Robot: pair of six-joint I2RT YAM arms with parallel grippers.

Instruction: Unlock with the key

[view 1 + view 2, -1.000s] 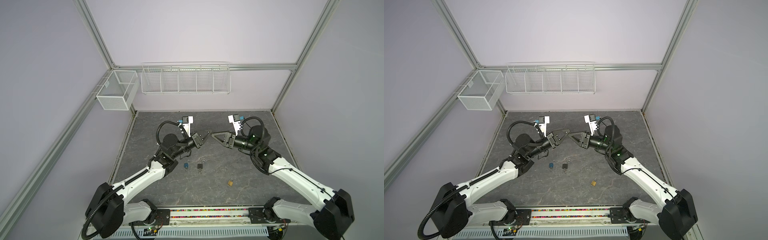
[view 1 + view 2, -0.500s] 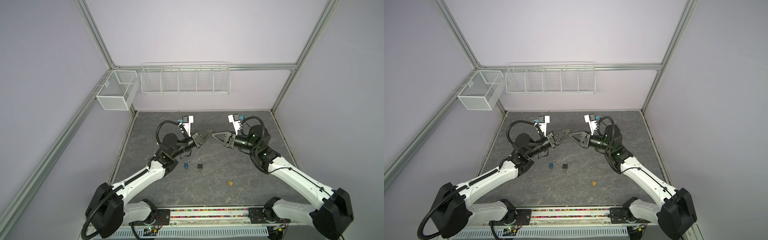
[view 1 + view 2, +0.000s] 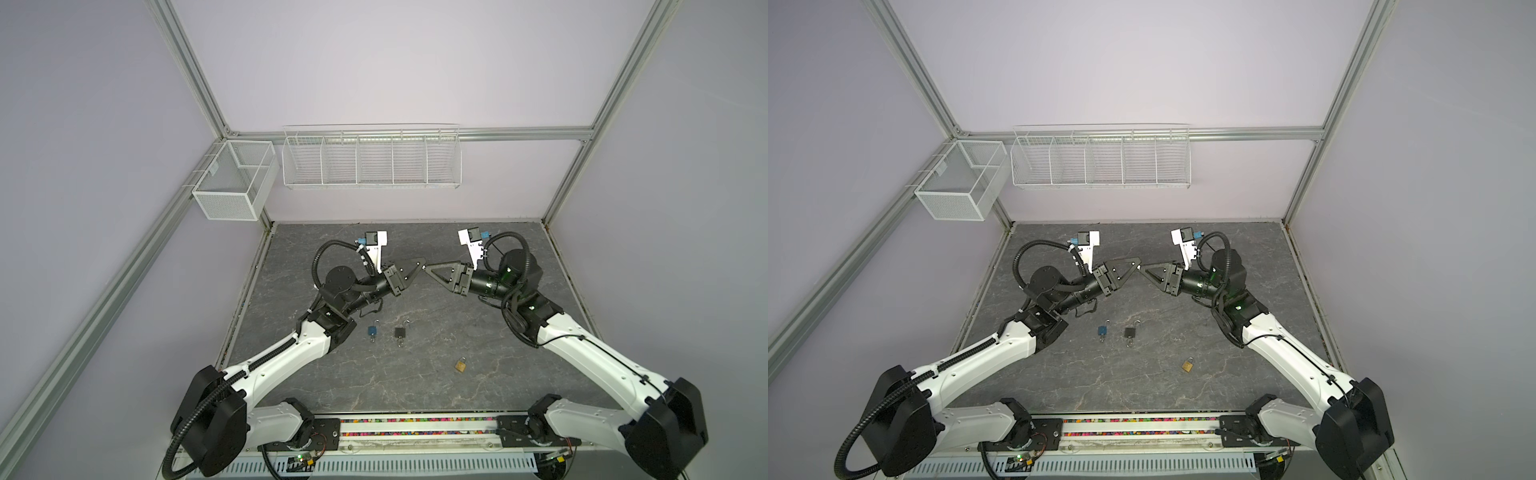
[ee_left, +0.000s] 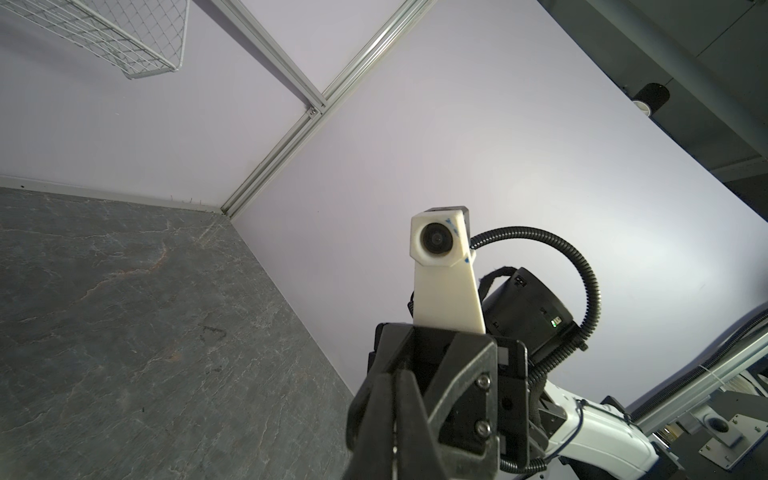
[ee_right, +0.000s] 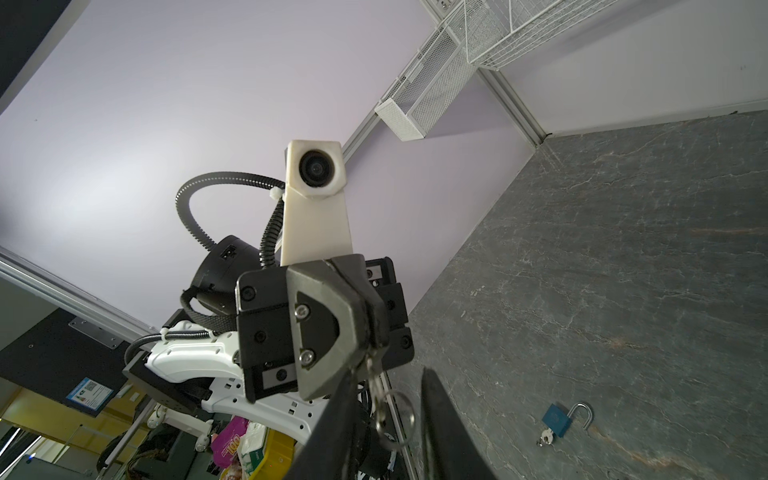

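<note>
The small silver key has its ring end [image 3: 422, 265] for my right gripper to reach and grab, so the blade will stay free to unlock the brass padlock [image 3: 460, 365].
Both grippers meet tip to tip in mid-air over the middle of the table. My left gripper [image 3: 422, 263] [image 3: 1137, 261] [image 4: 400, 432] is shut on a small silver key [image 5: 372, 371], whose ring [image 5: 395, 419] hangs below it. My right gripper [image 3: 429, 266] [image 3: 1142, 267] [image 5: 388, 436] is open, its two dark fingers [image 5: 440, 428] standing on either side of the key and ring. A brass padlock [image 3: 460, 365] [image 3: 1187, 365] lies alone on the table in front of the right arm.
A blue padlock [image 3: 372, 330] [image 5: 556, 420] with its shackle open and a key in it lies by the left arm, next to a black padlock [image 3: 400, 331] [image 3: 1130, 332]. White wire baskets [image 3: 372, 158] hang on the back wall and in the left corner [image 3: 232, 187].
</note>
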